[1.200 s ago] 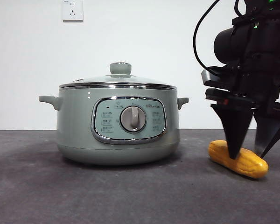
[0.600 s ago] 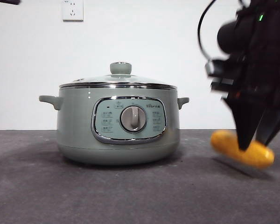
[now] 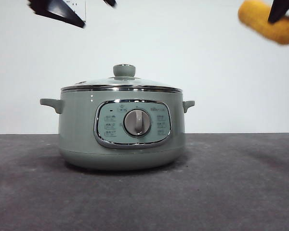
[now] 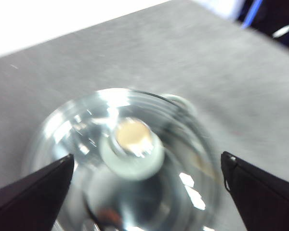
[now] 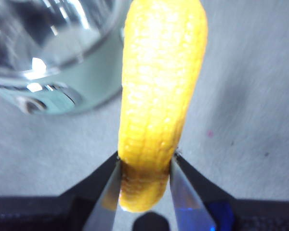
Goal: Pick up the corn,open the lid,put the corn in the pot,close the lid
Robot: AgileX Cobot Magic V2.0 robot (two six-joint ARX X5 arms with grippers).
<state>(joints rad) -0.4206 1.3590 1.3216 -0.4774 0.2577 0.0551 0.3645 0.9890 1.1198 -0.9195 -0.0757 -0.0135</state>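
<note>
The left gripper next needs to grab the glass lid by its round knob, to open up the pot for the corn (image 3: 267, 21).
The sage-green pot (image 3: 82, 130) stands mid-table with the glass lid (image 3: 121, 85) shut on it, its green knob (image 3: 124, 70) on top. My right gripper (image 3: 284, 12) is shut on the yellow corn (image 3: 267, 21) and holds it high in the air, right of the pot. In the right wrist view the jaws (image 5: 144, 166) pinch the corn (image 5: 159, 86) near one end, with the pot (image 5: 86, 89) and lid (image 5: 43, 33) at the upper left. My left gripper (image 3: 97, 14) is open, high above the pot. In the left wrist view its jaws (image 4: 147, 159) stand wide apart above the lid's knob (image 4: 131, 144), not touching it.
The dark grey table (image 3: 231, 192) runs in front of and beside the pot. A white wall with a socket (image 3: 77, 9) is behind. The pot's control panel and silver dial (image 3: 137, 122) face the front camera.
My right gripper has lifted the corn off the table to the top right. My left gripper has come into view at the top left above the pot.
</note>
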